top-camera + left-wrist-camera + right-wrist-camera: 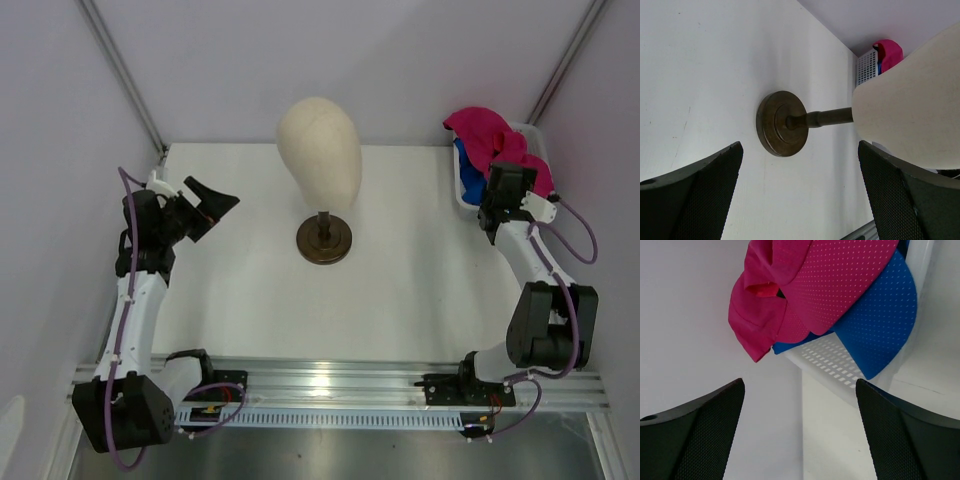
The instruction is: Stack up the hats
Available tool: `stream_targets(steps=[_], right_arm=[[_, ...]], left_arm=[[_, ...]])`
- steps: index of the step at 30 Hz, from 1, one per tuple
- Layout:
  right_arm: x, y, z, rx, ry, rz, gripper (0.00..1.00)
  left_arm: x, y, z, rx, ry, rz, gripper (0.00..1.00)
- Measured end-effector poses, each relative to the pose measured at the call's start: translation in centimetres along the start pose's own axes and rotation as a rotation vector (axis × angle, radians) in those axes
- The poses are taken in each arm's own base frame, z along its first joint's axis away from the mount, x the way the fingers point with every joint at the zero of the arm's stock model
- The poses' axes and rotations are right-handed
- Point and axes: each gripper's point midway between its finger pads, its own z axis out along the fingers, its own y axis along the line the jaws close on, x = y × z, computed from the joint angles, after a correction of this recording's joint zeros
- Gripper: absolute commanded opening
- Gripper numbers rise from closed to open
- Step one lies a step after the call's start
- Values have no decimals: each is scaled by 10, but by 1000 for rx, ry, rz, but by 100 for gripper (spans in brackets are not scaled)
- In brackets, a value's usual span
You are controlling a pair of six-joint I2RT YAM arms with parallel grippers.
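I need to grab the magenta-pink hat by the edge of its brim (514, 160) (812, 324) with my right gripper, so the hat's opening stays free to stack over the mannequin head.
The magenta-pink hat (486, 135) lies on top of the royal blue hat (466, 172) in the white mesh basket (463, 203) at the back right. In the right wrist view the pink hat (830, 280) overlaps the blue hat (880, 325), whose brim hangs over the basket (832, 362). My right gripper (800, 440) is open and empty, at the front of the basket and above the hats; it also shows in the top view (497, 190). My left gripper (207, 208) is open and empty at the left, pointing at the mannequin stand (782, 123).
A cream mannequin head (320, 150) on a dark round stand (324, 240) stands at the table's middle back. White walls close the back and sides. A metal rail (340, 385) runs along the near edge.
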Motion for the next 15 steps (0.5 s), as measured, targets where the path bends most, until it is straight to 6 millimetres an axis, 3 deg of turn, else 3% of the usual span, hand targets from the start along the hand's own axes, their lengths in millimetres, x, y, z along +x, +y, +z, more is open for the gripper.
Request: stream_targets(steps=[4, 7, 15], right_arm=[[11, 4, 12, 14, -24, 34, 99], [15, -5, 20, 46, -43, 52, 99], [13, -29, 44, 104, -132, 21, 74]], left_arm=[[2, 6, 4, -5, -2, -2, 100], [-1, 10, 7, -12, -9, -5, 99], [-17, 34, 18, -39, -32, -46, 99]])
